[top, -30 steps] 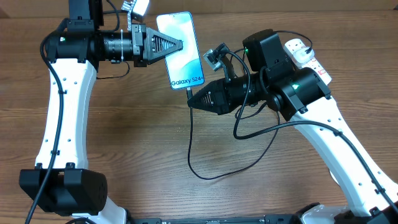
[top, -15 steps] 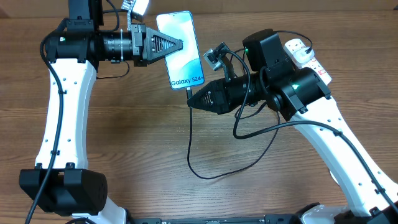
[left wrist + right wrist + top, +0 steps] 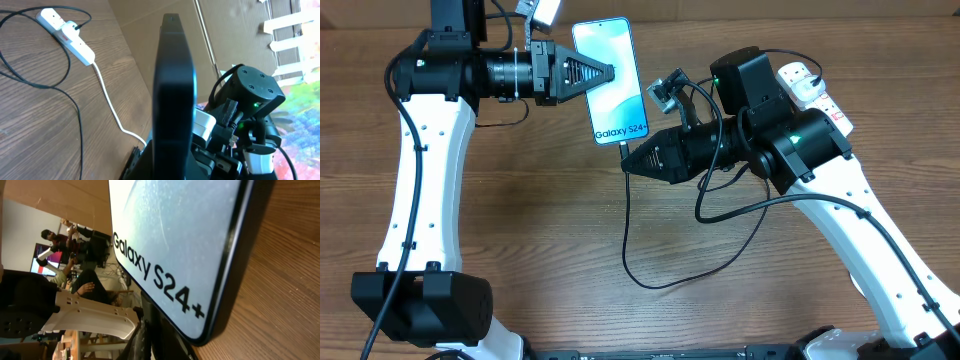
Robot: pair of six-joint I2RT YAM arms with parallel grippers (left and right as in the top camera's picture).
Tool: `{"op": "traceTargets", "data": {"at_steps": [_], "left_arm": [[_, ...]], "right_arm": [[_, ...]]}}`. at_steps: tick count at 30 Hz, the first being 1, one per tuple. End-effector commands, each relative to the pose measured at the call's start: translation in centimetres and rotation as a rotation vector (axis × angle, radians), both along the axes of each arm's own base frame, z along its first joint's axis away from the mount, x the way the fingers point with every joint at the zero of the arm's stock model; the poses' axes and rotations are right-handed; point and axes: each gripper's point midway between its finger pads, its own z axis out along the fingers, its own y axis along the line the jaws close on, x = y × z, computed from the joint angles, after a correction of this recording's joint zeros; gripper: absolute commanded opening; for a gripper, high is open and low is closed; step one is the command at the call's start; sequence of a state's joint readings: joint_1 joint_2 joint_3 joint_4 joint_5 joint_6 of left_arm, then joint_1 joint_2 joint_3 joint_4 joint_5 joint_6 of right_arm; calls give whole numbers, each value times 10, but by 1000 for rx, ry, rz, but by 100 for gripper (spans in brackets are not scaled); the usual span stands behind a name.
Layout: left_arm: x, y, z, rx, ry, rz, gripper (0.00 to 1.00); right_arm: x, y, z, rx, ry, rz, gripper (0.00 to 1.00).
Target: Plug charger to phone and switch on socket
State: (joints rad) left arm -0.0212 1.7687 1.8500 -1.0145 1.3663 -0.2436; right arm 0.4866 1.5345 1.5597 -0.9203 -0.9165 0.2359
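My right gripper opens next, since the connector's body [image 3: 624, 150] sits flush against the phone's bottom edge [image 3: 622, 142] and the connector would stay plugged in if released.
The phone [image 3: 620, 95] has a blue-cyan screen reading "Galaxy S24+" and is held up over the back centre of the table. My left gripper [image 3: 608, 72] is shut on its left long edge. In the left wrist view the phone [image 3: 172, 95] shows edge-on as a dark slab. My right gripper [image 3: 626, 160] sits at the phone's near end, shut on the charger's connector tip. The black charger cable [image 3: 626, 230] drops from there and loops right. In the right wrist view the screen [image 3: 170, 240] fills the upper middle of the frame, right above the dark fingers [image 3: 160, 340]. The white socket [image 3: 810, 88] lies at the back right.
The socket [image 3: 65, 32] also shows in the left wrist view, with a black plug in it, a red switch and its thick white cord [image 3: 112, 110]. The cable loop [image 3: 655, 282] lies on the wood table [image 3: 540, 230] between the arms. A cardboard wall stands behind.
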Motion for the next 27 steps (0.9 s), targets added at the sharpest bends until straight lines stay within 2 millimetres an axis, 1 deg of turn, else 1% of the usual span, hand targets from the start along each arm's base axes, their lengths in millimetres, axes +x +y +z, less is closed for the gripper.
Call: {"op": "traceTargets", "data": {"at_steps": [1,7,14,27], "left_arm": [[-14,-13,10,-40,-62,-73,4],[-17,-18,8,-32,-45,-84,4],[-20,-18,4,-22,-25,-82,4],[-21,-18,3,-21,-13,-82,4]], "right_arm": [[4,-3,14,22,-46,-13,4],[5,-3,14,23,-50,-13,4],[6,-2,15,24,-58,-16,4],[9,-1,18,37,-82,-16,4]]}}
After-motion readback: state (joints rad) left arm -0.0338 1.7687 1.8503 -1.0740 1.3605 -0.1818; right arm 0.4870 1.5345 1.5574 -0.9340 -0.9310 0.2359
